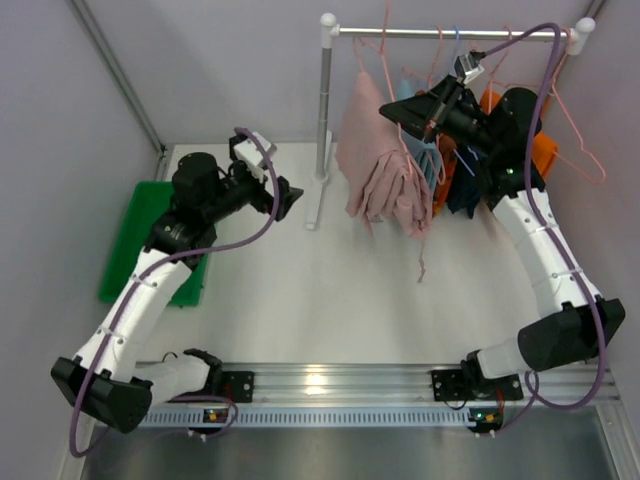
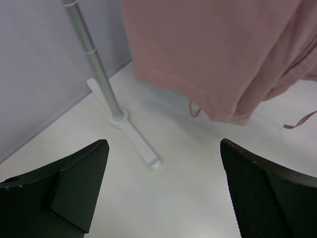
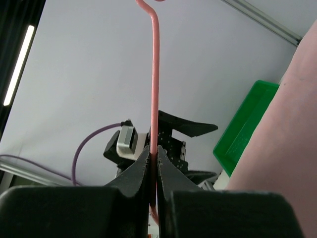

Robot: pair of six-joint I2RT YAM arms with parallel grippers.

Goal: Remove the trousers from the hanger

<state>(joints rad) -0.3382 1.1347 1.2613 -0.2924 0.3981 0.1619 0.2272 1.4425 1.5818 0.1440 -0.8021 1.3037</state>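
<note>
My left gripper grabs the pink trousers at the fold over the hanger's bar [image 1: 384, 130] next. Then it draws them off the held hanger.
Dusty pink trousers [image 1: 380, 165] hang from a pink wire hanger [image 1: 385, 60] lifted off the rail [image 1: 450, 33]; they fill the top of the left wrist view [image 2: 218, 54] and the right edge of the right wrist view [image 3: 282, 148]. Light blue [image 1: 430, 160], navy [image 1: 468, 190] and orange [image 1: 543, 150] trousers hang behind them, partly hidden by my right arm. My right gripper [image 1: 400, 108] is shut on the pink hanger's wire [image 3: 155, 89]. My left gripper [image 1: 292, 196] is open and empty, well above the table, left of the pink trousers; its fingers [image 2: 74, 178] frame bare table.
The rack's upright pole [image 1: 326, 100] and white foot [image 1: 313, 205] stand between my left gripper and the trousers. A green tray [image 1: 135, 240] lies at the left edge. An empty pink hanger [image 1: 580, 140] hangs at the rail's right end. Grey walls close both sides.
</note>
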